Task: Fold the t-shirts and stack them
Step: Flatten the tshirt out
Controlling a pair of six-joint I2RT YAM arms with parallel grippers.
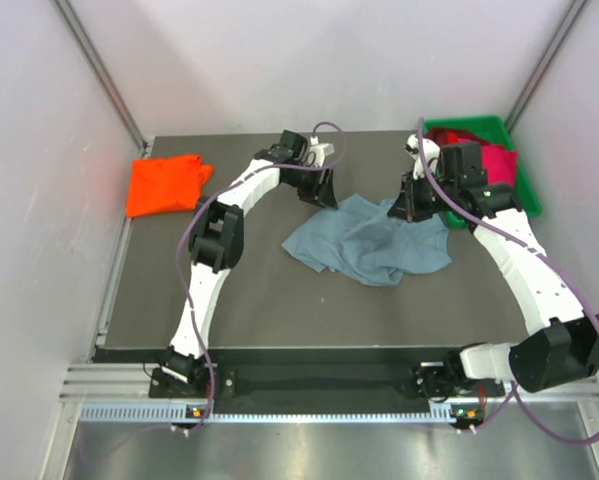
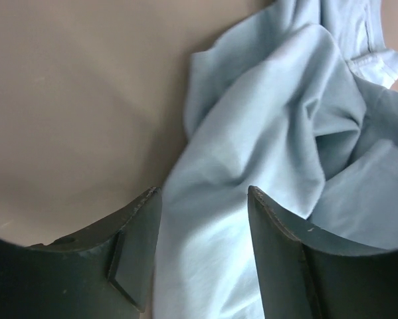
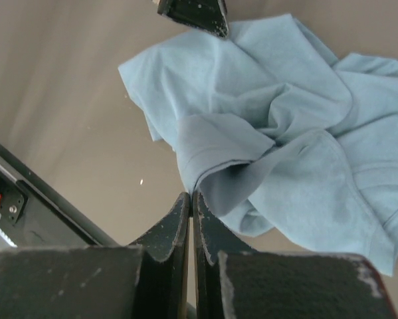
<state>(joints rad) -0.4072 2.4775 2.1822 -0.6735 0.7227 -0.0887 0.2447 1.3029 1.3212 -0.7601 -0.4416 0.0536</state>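
My left gripper must lower before closing on the t-shirt's fold below its fingers.
A slate blue-grey t-shirt [image 1: 369, 245] lies crumpled in the middle of the dark table. My left gripper [image 1: 321, 192] hangs at its far left edge. In the left wrist view this gripper [image 2: 202, 193] is open, with a ridge of the blue-grey t-shirt [image 2: 265, 119] running between the spread fingers. My right gripper [image 1: 409, 210] is at the shirt's far right edge. In the right wrist view the right gripper [image 3: 193, 194] is shut, a folded hem of the t-shirt [image 3: 278, 133] pinched at its tips. An orange-red t-shirt [image 1: 164, 185] lies folded at the far left.
A green bin [image 1: 527, 195] stands at the far right corner with crimson t-shirts [image 1: 494, 160] bunched inside. Grey walls close in the table on the left, back and right. One left gripper finger [image 3: 195, 16] shows at the top of the right wrist view.
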